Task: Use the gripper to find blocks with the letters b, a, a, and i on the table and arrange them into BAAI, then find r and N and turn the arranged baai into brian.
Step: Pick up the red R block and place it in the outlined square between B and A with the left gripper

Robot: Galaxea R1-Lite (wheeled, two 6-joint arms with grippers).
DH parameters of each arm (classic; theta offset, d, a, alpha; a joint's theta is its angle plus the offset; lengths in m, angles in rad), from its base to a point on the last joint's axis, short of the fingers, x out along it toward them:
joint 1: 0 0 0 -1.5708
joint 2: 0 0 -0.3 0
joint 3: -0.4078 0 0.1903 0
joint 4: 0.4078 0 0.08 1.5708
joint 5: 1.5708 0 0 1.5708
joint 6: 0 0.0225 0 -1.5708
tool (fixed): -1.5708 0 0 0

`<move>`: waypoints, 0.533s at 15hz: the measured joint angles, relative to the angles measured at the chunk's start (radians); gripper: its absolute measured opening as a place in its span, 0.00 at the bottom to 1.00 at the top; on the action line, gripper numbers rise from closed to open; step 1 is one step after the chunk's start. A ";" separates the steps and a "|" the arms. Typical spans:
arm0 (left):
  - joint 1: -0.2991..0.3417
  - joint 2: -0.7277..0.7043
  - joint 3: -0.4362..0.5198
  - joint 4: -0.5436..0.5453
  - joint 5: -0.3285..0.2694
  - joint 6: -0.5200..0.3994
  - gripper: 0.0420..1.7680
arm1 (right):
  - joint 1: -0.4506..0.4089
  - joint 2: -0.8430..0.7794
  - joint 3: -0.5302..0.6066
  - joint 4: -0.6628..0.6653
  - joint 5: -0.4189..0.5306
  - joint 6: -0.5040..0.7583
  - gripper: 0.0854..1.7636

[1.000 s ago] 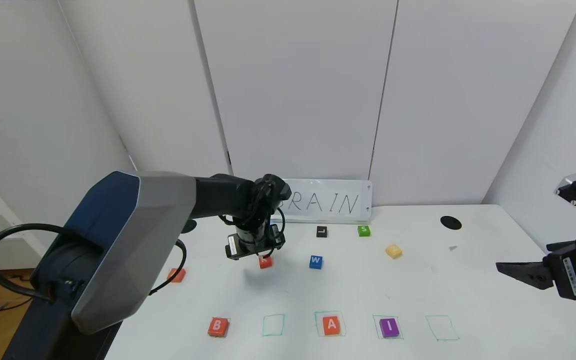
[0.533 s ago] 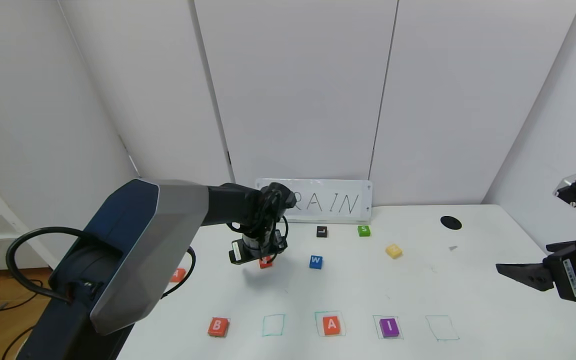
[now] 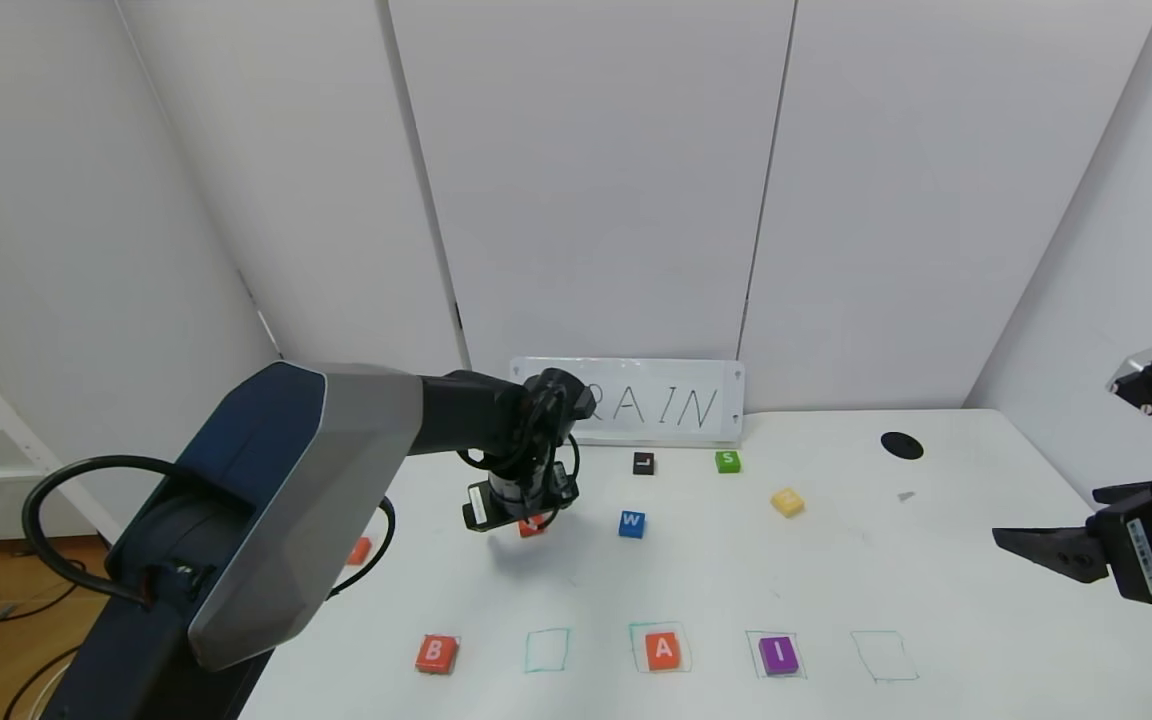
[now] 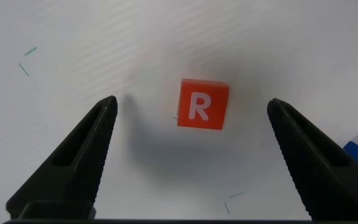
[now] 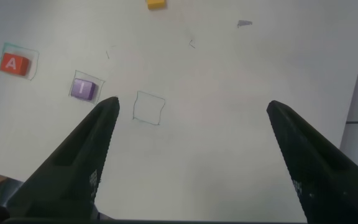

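Observation:
My left gripper should close now. Its fingers reach beside the orange-red R block (image 3: pixel 531 527) (image 4: pixel 202 104), near the table, so they would hold the block if they closed now.
The orange-red r block (image 4: pixel 202 104) lies flat on the white table (image 3: pixel 696 580), between the spread fingers of my open left gripper (image 4: pixel 192 104). In the head view this gripper (image 3: pixel 526 518) hangs just above r (image 3: pixel 533 527). In the front row lie orange B (image 3: pixel 436 653), an orange A (image 3: pixel 663 649) and purple I (image 3: pixel 778 654). The other orange block (image 3: pixel 360 550) is half hidden behind my left arm. Pale yellow N (image 3: pixel 787 502) lies at the back right. My right gripper (image 3: pixel 1021 540) is open and empty at the right edge, above the table (image 5: pixel 191 106).
Empty green squares are drawn between B and A (image 3: pixel 547 650) and right of I (image 3: pixel 882 656). Blue W (image 3: pixel 632 523), black L (image 3: pixel 643 463) and green S (image 3: pixel 728 461) lie behind. A lettered sign (image 3: pixel 656 405) leans on the wall. A black spot (image 3: pixel 901 445) is at the back right.
My left arm has shifted a little to the right and lower, settling its open gripper over the r block. The right arm has not moved.

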 joint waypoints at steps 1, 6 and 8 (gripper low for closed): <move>0.000 0.000 0.000 0.001 -0.002 0.000 0.97 | 0.000 0.000 0.000 0.000 0.000 -0.001 0.97; 0.001 0.000 0.024 0.003 -0.031 -0.002 0.97 | 0.000 0.000 0.000 -0.001 0.000 -0.001 0.97; 0.001 -0.001 0.025 0.002 -0.037 -0.001 0.97 | 0.000 0.001 0.000 0.000 0.000 -0.001 0.97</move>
